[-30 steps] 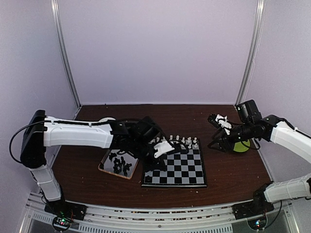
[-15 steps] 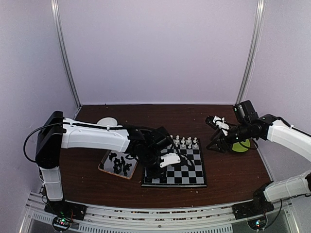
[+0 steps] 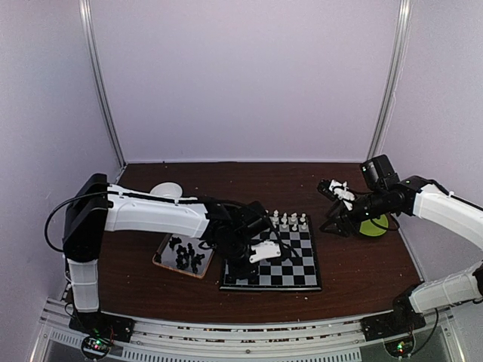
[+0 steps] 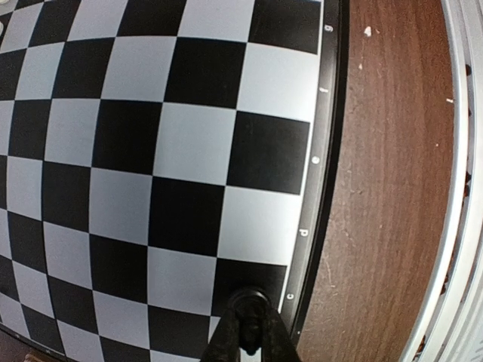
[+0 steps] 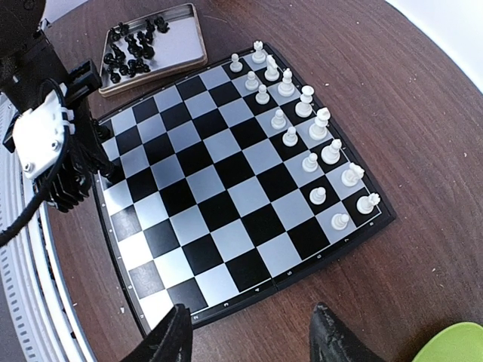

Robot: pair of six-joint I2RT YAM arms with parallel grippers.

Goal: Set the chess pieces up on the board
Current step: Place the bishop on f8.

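Observation:
The black piece's base shows low in the dark square beside the "c". The piece would stand on that square, so it is now time to open my left gripper.
The board (image 3: 290, 260) lies mid-table, seen close in the left wrist view (image 4: 196, 143) and whole in the right wrist view (image 5: 226, 188). White chess pieces (image 5: 302, 136) stand in two rows along its far edge (image 3: 290, 221). My left gripper (image 4: 253, 343) is shut on a black piece (image 4: 253, 305), low over a dark square at the board's near left border (image 3: 243, 265). I cannot tell whether the piece touches the board. My right gripper (image 5: 253, 339) is open and empty, hovering right of the board (image 3: 334, 220).
A silver tray (image 3: 164, 260) left of the board holds several loose black pieces (image 5: 132, 49). A white disc (image 3: 164, 191) lies at the back left. A lime-green object (image 3: 375, 225) sits under the right arm. Metal rails (image 4: 460, 188) run along the near table edge.
My left arm has swung from the tray side over the board's near left part, carrying the black piece lower and nearer. The right arm has shifted only slightly.

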